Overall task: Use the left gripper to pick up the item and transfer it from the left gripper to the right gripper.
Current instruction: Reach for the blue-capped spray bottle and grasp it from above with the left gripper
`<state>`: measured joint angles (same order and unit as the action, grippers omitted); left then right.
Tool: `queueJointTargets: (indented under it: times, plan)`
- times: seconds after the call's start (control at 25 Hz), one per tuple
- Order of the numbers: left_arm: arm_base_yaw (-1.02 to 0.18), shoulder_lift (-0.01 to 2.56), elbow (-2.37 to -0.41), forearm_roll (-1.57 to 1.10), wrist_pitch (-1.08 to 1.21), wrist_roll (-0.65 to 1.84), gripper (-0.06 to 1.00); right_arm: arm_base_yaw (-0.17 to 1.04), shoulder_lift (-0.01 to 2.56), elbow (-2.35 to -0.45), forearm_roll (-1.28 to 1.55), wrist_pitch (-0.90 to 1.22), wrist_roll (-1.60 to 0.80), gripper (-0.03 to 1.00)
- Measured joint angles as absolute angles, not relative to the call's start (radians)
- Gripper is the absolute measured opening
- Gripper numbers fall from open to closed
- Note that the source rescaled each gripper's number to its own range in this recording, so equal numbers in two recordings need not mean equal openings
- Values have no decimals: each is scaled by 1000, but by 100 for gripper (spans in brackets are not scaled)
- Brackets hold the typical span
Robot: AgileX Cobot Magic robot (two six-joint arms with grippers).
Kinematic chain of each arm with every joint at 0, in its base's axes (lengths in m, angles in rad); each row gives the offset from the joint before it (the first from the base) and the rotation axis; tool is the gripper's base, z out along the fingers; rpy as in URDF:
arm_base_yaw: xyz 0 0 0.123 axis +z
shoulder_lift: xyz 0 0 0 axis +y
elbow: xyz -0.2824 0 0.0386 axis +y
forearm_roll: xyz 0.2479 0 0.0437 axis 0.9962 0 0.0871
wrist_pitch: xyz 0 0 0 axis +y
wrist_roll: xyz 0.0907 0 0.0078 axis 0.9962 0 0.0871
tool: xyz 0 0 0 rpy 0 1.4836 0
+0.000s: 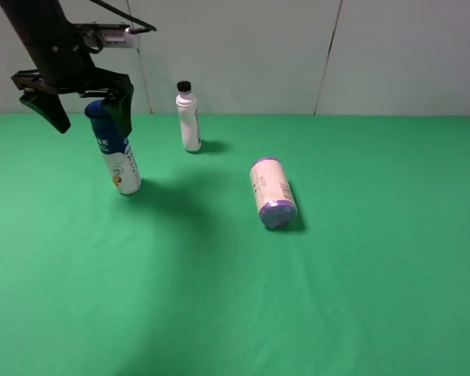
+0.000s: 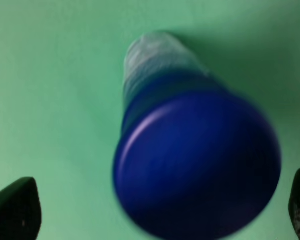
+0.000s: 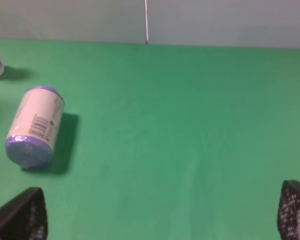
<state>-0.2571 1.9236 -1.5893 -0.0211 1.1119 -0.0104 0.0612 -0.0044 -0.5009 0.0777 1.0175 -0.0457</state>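
My left gripper's fingers end beside the cap point(image 1: 95, 107) point(image 2: 197, 165), above the lettered blue upper part, so it is too early to close on the bottle; moving down comes first.
The item point(image 1: 119, 157), a tall bottle with a dark blue cap, blue upper part and white body, stands upright on the green table at the far left. My left gripper point(image 1: 86, 110) hangs at its top, open, with one finger on each side of the cap and nothing gripped. In the left wrist view the blurred blue cap point(image 2: 197, 165) fills the space between the two fingertips point(image 2: 15, 210) of the left gripper point(image 2: 157, 212). My right gripper point(image 3: 157, 215) is open over bare green cloth, holds nothing, and is out of the exterior view.
A small white bottle with a black cap point(image 1: 189, 117) stands near the back wall. A stubby pale cylinder with a purple end point(image 1: 272, 193) lies on its side mid-table, also seen as the cylinder point(image 3: 35, 125) from the right wrist.
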Motion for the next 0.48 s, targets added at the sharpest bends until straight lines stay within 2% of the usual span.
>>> queueJointTargets:
  times: [0.48]
  plan:
    - [-324, 1990, -1627, 52, 1109, -10, 100, 61, -4, -501, 78, 1018, -46, 100]
